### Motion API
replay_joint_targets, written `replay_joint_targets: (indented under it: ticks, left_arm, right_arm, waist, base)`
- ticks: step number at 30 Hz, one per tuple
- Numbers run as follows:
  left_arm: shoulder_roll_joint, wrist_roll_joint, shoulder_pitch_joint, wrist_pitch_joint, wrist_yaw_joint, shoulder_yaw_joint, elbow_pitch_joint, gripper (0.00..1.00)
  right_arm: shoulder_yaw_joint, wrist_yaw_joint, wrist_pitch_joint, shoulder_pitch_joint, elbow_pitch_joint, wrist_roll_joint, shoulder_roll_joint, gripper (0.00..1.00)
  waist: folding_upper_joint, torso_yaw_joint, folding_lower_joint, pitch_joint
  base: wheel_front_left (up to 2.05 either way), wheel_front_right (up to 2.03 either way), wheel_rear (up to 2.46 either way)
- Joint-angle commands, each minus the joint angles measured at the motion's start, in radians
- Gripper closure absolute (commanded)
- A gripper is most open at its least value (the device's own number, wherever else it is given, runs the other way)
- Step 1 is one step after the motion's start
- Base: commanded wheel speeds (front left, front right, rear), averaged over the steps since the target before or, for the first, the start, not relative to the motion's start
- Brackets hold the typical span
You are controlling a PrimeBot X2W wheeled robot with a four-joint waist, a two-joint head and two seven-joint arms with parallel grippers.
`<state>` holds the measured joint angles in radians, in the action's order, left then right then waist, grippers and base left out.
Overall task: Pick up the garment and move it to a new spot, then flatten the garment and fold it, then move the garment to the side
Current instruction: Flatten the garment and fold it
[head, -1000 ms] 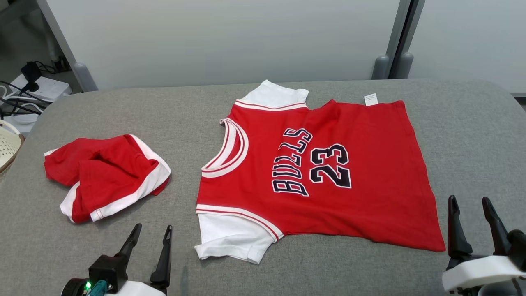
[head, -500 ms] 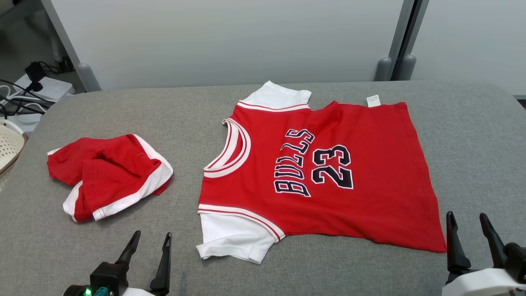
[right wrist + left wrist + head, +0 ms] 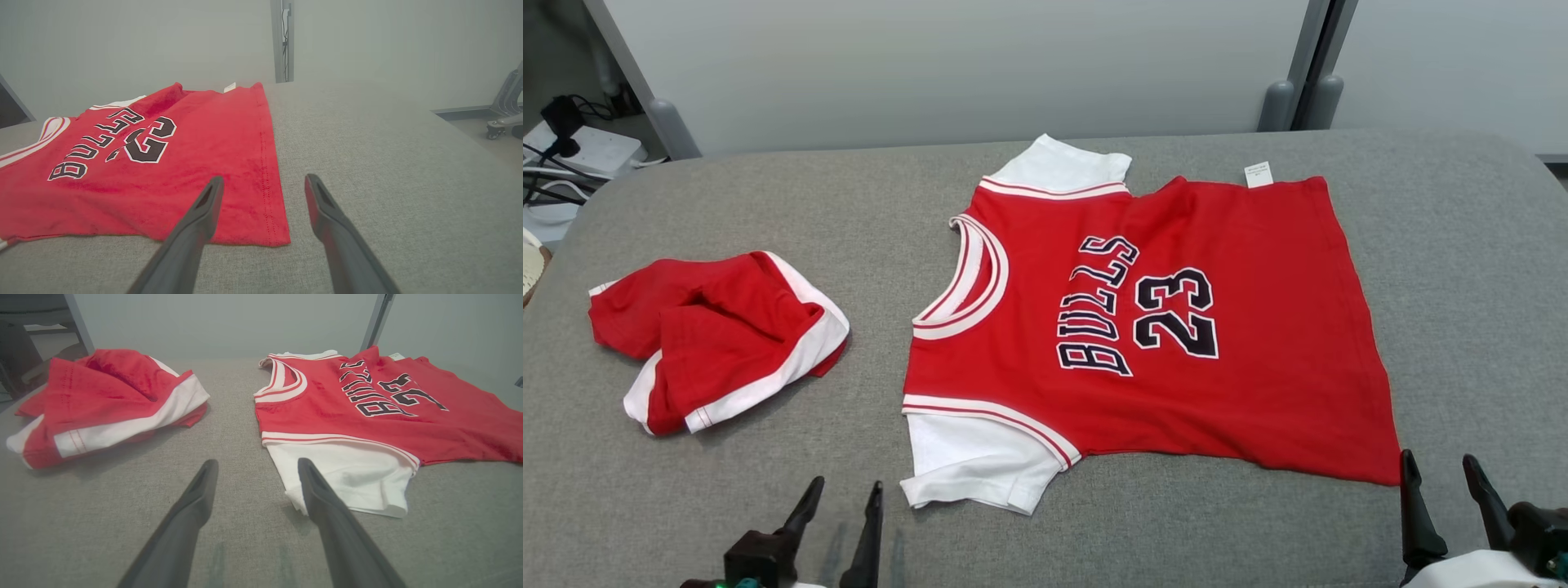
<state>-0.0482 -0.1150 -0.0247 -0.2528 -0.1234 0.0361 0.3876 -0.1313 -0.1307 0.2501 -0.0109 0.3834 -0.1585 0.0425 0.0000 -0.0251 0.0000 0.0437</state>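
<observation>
I should grab the near white sleeve of the jersey [image 3: 1160, 327] next with my left gripper. I need to take it by the sleeve's hem corner [image 3: 916, 493], because that corner is slightly up off the table.
A red "BULLS 23" jersey [image 3: 1160, 327] with white sleeves lies spread flat on the grey padded table [image 3: 1045, 539], neck towards the left. A second red garment with white stripes [image 3: 719, 335] lies crumpled to its left. My left gripper [image 3: 846, 486] stands open at the near edge, just left of the jersey's near white sleeve [image 3: 347, 477], holding nothing. My right gripper [image 3: 1437, 457] is open beside the jersey's near hem corner [image 3: 273, 232], also holding nothing. Seen from the wrists, the left gripper [image 3: 257, 462] and the right gripper [image 3: 264, 179] hover low over the table.
A pale partition wall with grey posts [image 3: 1278, 102] stands behind the table. A power strip with cables [image 3: 580, 151] lies on the floor at the far left, beside a woven basket's rim [image 3: 527, 269]. Bare table surface stretches right of the jersey [image 3: 388, 163].
The camera has shifted a little, so the whole scene sits slightly higher. Both grippers have drawn back towards the near edge. Neither garment has moved on the table.
</observation>
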Motion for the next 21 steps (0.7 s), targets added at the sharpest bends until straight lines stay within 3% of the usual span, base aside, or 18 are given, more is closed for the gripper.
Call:
replay_joint_targets:
  ticks: [1,11,21]
  left_arm:
    - [-0.007,-0.007,0.023,-0.009,-0.007,-0.017,-0.018,0.0]
    - [-0.035,-0.072,0.052,-0.009,-0.007,0.092,0.023,0.0]
    - [-0.074,-0.217,0.103,-0.009,-0.007,0.179,0.057,0.0]
  right_arm:
    - [0.017,0.0,0.012,-0.026,-0.011,-0.001,0.013,0.0]
    - [-0.003,0.0,0.012,-0.061,0.071,0.009,0.009,0.0]
    - [0.01,0.0,0.012,-0.106,0.086,-0.013,0.008,0.0]
  waist:
    - [0.0,-0.003,0.0,0.007]
    - [0.0,-0.014,0.0,0.075]
    - [0.0,-0.034,0.0,0.122]
  base:
    - [0.0,0.0,0.0]
    - [0.0,0.0,0.0]
    - [0.0,0.0,0.0]
